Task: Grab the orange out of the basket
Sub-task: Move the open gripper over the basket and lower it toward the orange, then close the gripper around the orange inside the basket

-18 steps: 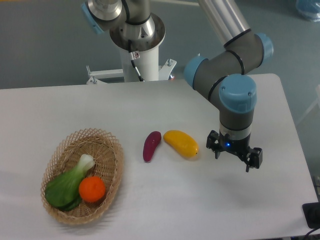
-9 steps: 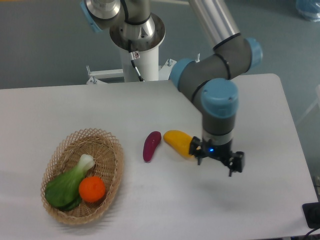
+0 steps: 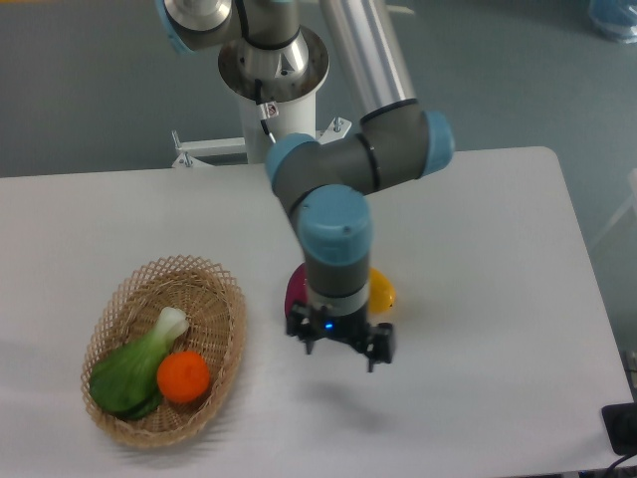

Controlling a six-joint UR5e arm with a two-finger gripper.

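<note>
I need to grip the orange (image 3: 184,377) by its round sides with my gripper next, to pick it out of the wicker basket.
The orange (image 3: 184,377) lies in the near right part of the wicker basket (image 3: 119,301), at the table's left front. It touches a green bok choy (image 3: 132,366) that lies beside it in the basket. My gripper (image 3: 339,349) hangs above the table to the right of the basket, well apart from the orange. Its fingers point down, spread apart and empty.
A purple eggplant-like piece (image 3: 294,292) and a yellow mango-like fruit (image 3: 380,292) lie on the white table behind my gripper, both partly hidden by the wrist. The robot's base (image 3: 274,90) stands at the table's far edge.
My gripper has moved steadily left, from right of the yellow fruit to in front of the purple and yellow fruits, closer to the basket. The fruits and basket have not moved.
</note>
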